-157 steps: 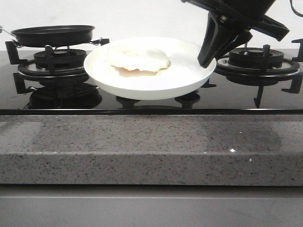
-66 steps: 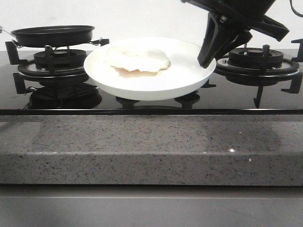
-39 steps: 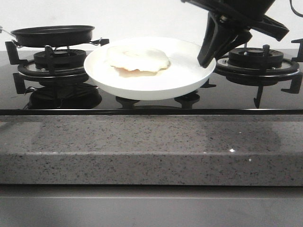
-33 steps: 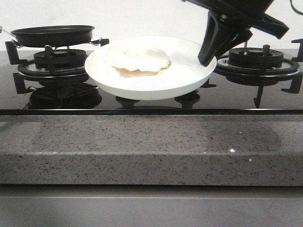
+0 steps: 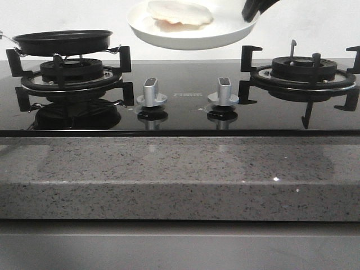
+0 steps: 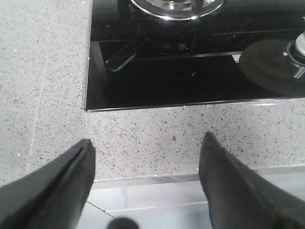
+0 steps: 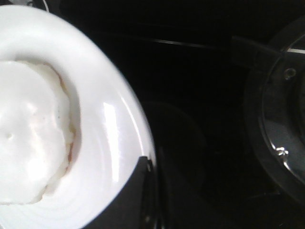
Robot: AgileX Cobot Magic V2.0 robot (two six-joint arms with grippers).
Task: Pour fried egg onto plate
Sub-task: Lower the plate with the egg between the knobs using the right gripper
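Observation:
The plate's base is high above the black glass hob in the front view. The robot's right gripper needs to hold the plate and lower it about 9 cm before letting go, because the plate would fall if the gripper opened now.
The white plate [image 5: 188, 35] is held high above the hob's middle, near the top of the front view. The fried egg [image 5: 180, 12] lies on it, pale side up with an orange edge. My right gripper [image 5: 254, 10] is shut on the plate's right rim; only its fingertips show. In the right wrist view the plate [image 7: 112, 138] and the egg [image 7: 31, 133] fill one side, with my right gripper [image 7: 148, 164] pinching the rim. My left gripper [image 6: 147, 145] is open and empty over the speckled counter's front edge.
A black frying pan [image 5: 63, 40] sits empty on the left burner [image 5: 70, 76]. The right burner [image 5: 304, 70] is bare. Two silver knobs [image 5: 151, 93] stand on the black glass hob between them. A grey speckled counter [image 5: 180, 174] runs along the front.
My right gripper has lifted the plate with the egg from low over the hob's middle up to the top of the view, uncovering the two knobs. The pan has not moved.

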